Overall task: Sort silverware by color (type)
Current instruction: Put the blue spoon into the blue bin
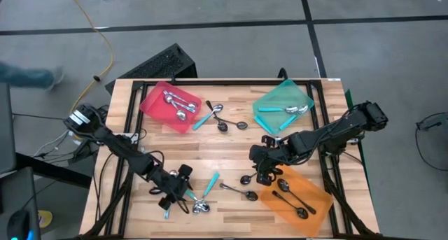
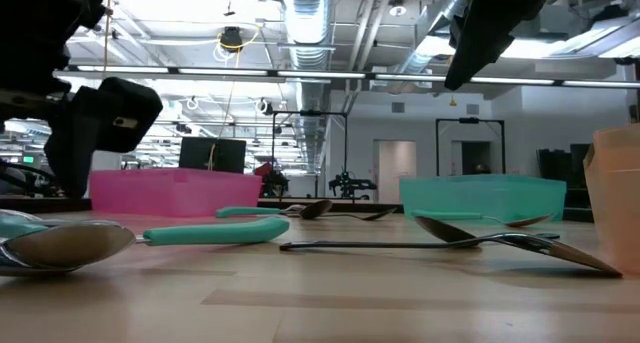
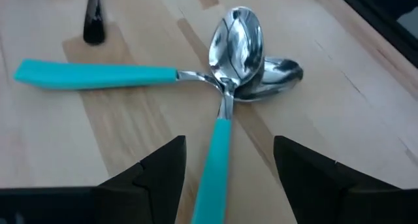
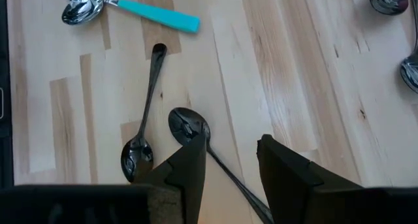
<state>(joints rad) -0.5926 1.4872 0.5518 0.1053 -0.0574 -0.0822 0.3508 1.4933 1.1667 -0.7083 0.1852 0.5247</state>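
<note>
The upper spoon of the crossed pair should be sorted into the teal tray (image 1: 283, 104), so my left gripper should first grab it by its teal handle.
Two teal-handled spoons (image 3: 228, 61) lie near the table's front, left of the middle, with their bowls overlapping. My left gripper (image 3: 228, 145) is open low over them. Its fingers stand on either side of one spoon's teal handle (image 3: 215, 159) without touching it. My right gripper (image 4: 232, 149) hangs open, high above the table (image 1: 231, 152), right of the middle. A black spoon (image 4: 189, 127) lies on the wood below it, and the spoon's handle runs under the gap between the fingers. A second black spoon (image 4: 145, 119) lies beside it.
A red tray (image 1: 170, 106) at the back left holds silver spoons. A teal tray (image 1: 282, 106) at the back right holds teal-handled ones. An orange tray (image 1: 294, 198) at the front right holds black ones. More loose spoons (image 1: 220, 120) lie between the two back trays.
</note>
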